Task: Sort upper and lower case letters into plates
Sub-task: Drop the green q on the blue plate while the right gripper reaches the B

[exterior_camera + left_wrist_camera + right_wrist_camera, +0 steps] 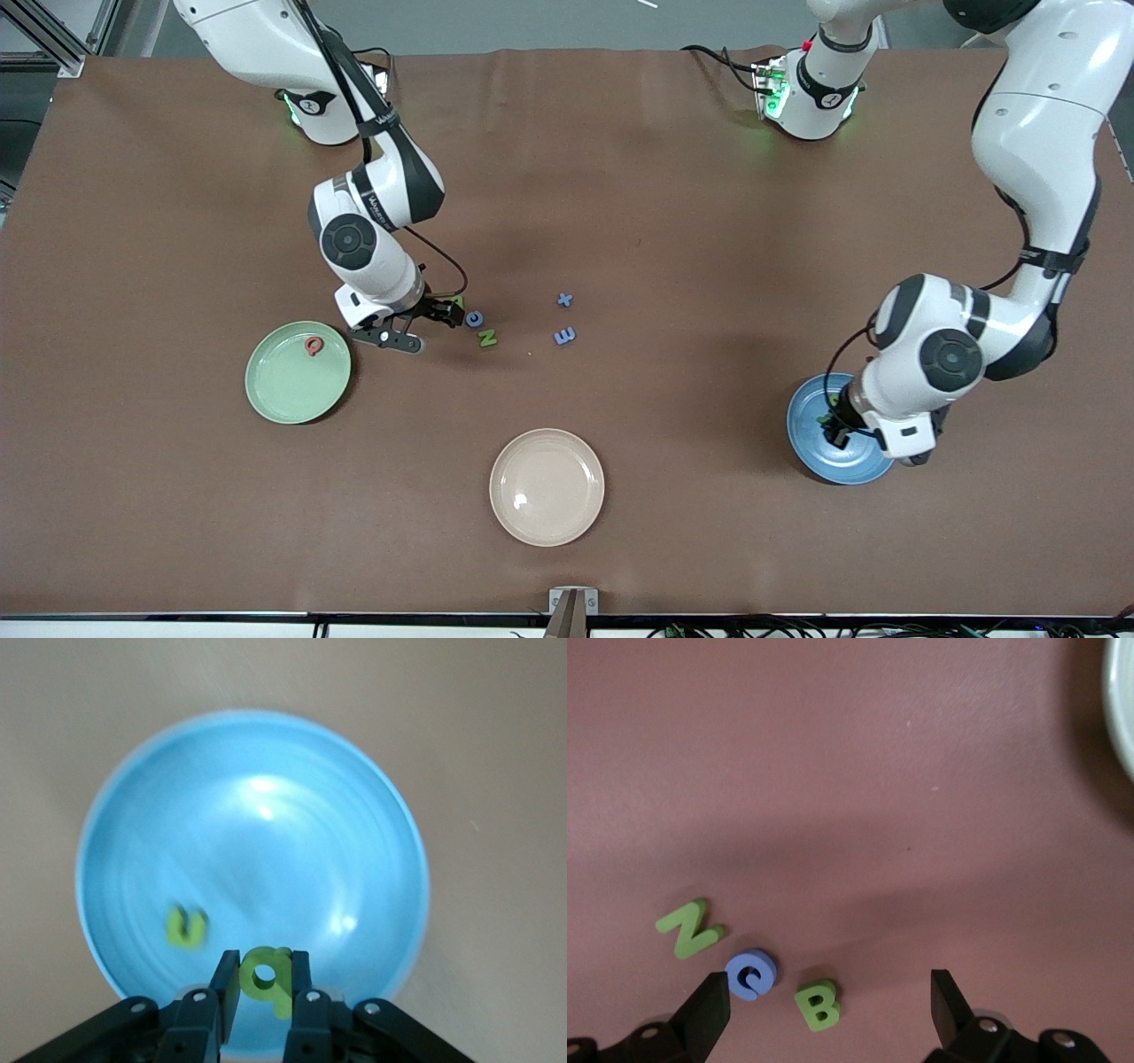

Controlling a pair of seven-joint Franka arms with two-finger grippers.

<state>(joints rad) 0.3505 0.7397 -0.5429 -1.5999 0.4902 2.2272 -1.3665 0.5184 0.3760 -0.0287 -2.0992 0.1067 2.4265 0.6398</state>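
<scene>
Next, my right gripper grabs the green B by its straight spine and bumps, to sort it onto the mint green plate [292,390] [1124,709].
My left gripper [833,427] hangs over the blue plate [824,462], shut on a green lowercase letter [266,981]. In the left wrist view the gripper [264,961] is above the plate [257,842], where another green letter [187,927] lies. My right gripper [443,312] is open and low over the table. In the right wrist view the gripper [828,992] has a green B [818,1005] between its fingers. A blue round letter [750,974] and a green N [689,927] lie beside it. The mint green plate [292,390] holds a pinkish-red letter [314,346].
A blue t-shaped letter [564,300] and a blue E [564,336] lie near the table's middle. A cream-beige plate [547,486] sits nearer to the front camera. The mint plate's rim [1123,709] shows in the right wrist view.
</scene>
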